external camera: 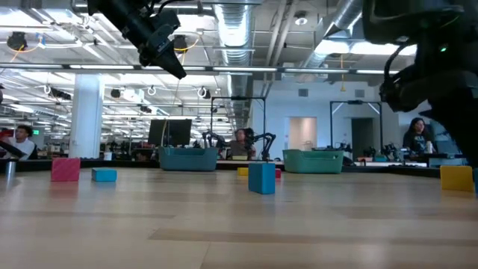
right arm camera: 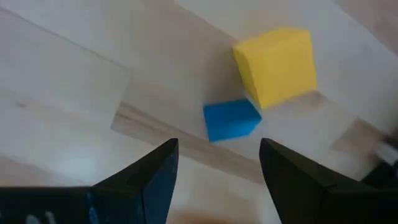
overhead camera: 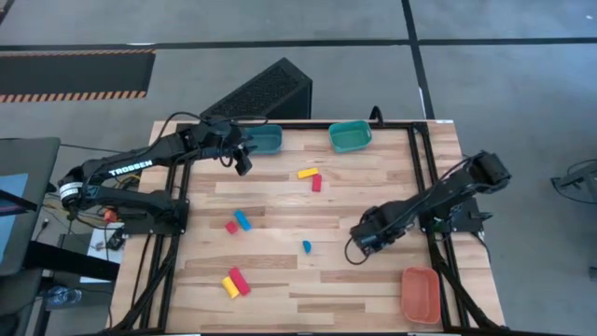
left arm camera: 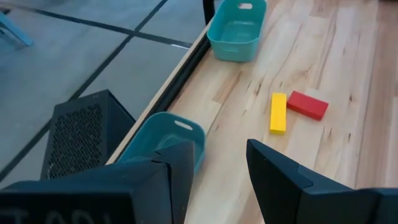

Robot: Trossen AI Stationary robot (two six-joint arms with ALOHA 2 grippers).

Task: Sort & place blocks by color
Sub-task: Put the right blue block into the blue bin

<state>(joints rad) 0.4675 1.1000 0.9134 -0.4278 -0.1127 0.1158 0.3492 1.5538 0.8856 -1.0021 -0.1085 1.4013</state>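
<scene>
My right gripper should move down about 3 cm toward the small blue block [right arm camera: 231, 119] first, before closing on it, since the gripper's fingers stop short of the block.
Red, yellow and blue blocks lie scattered flat on the wooden table. A yellow bar [overhead camera: 308, 173] and a red one [overhead camera: 316, 183] sit near the far bins. A red cube [overhead camera: 230, 226] rests beside a blue bar [overhead camera: 242, 220]. A yellow bar [overhead camera: 229, 287] and a red bar [overhead camera: 240, 280] lie near the near edge. My right gripper [right arm camera: 214, 165] is open, low over the table, just short of a small blue cube [right arm camera: 231, 120] and a yellow block [right arm camera: 275, 65]. My left gripper [left arm camera: 217, 165] is open, raised beside the blue bin [left arm camera: 163, 140].
Blue bin [overhead camera: 264, 140] and teal bin [overhead camera: 350, 136] stand at the table's far edge, an orange bin [overhead camera: 421, 294] at the near right corner. A black perforated box [overhead camera: 266, 91] stands beyond the far edge. People and desks show in the room behind.
</scene>
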